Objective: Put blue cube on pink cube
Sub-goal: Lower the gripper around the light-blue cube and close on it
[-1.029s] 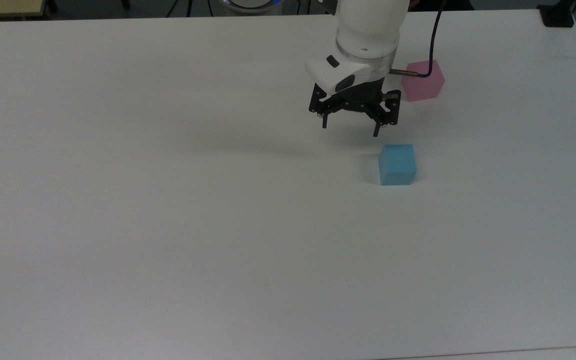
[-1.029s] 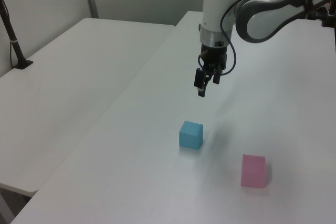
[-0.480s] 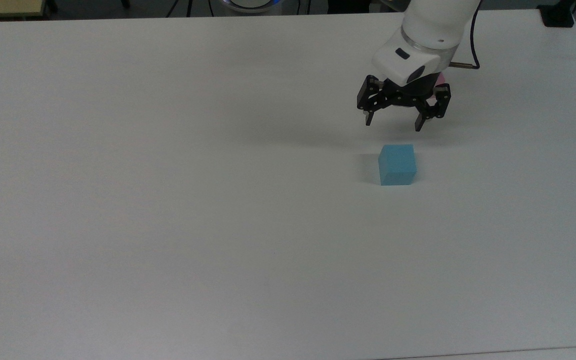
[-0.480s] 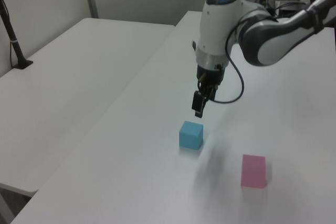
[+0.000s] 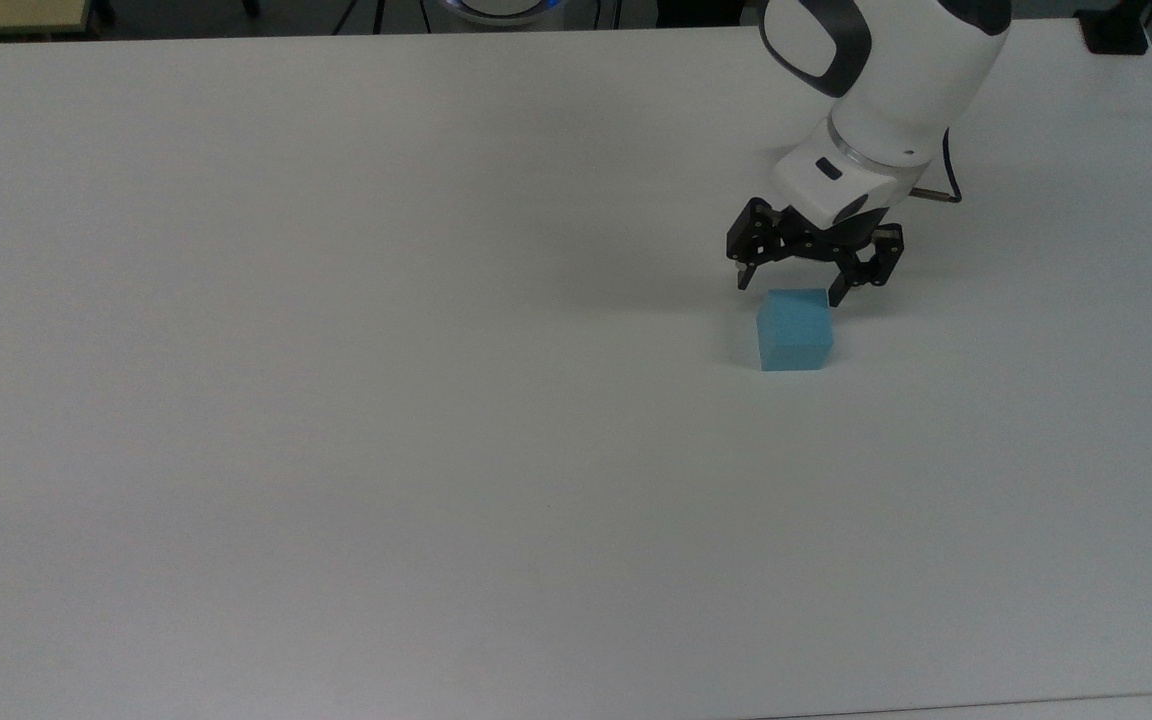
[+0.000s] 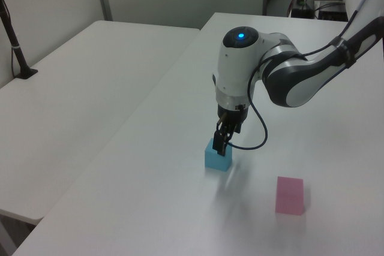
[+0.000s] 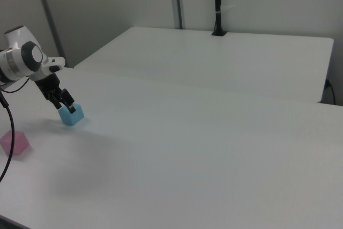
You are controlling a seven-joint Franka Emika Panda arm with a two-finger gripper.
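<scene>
The blue cube needs to be stacked on the pink cube point(image 6: 290, 195), so I should next grab the blue cube by its opposite sides with my gripper.
The blue cube point(image 5: 794, 330) rests on the white table point(image 5: 336, 400), seen too in the left view point(image 6: 217, 157) and the right view point(image 7: 72, 115). My gripper point(image 5: 790, 291) is open and low, its fingers spread about a cube's width right at the cube's top far edge; from the side it point(image 6: 219, 145) point(image 7: 63, 104) overlaps the cube's top. The pink cube point(image 6: 290, 195) sits apart on the table, toward the left view's lower right, and near the right view's left edge point(image 7: 15, 142). In the top view the arm covers the pink cube.
A second white table point(image 6: 72, 88) adjoins this one, with a black post point(image 6: 15, 46) clamped at its edge; the post also stands at the back point(image 7: 217, 4). A dark cable point(image 6: 261, 130) loops from my wrist. The table's edges run near the top view's borders.
My gripper moved toward the top view's right and came down close over the blue cube, staying open. The arm now hides the pink cube in the top view. Neither cube moved.
</scene>
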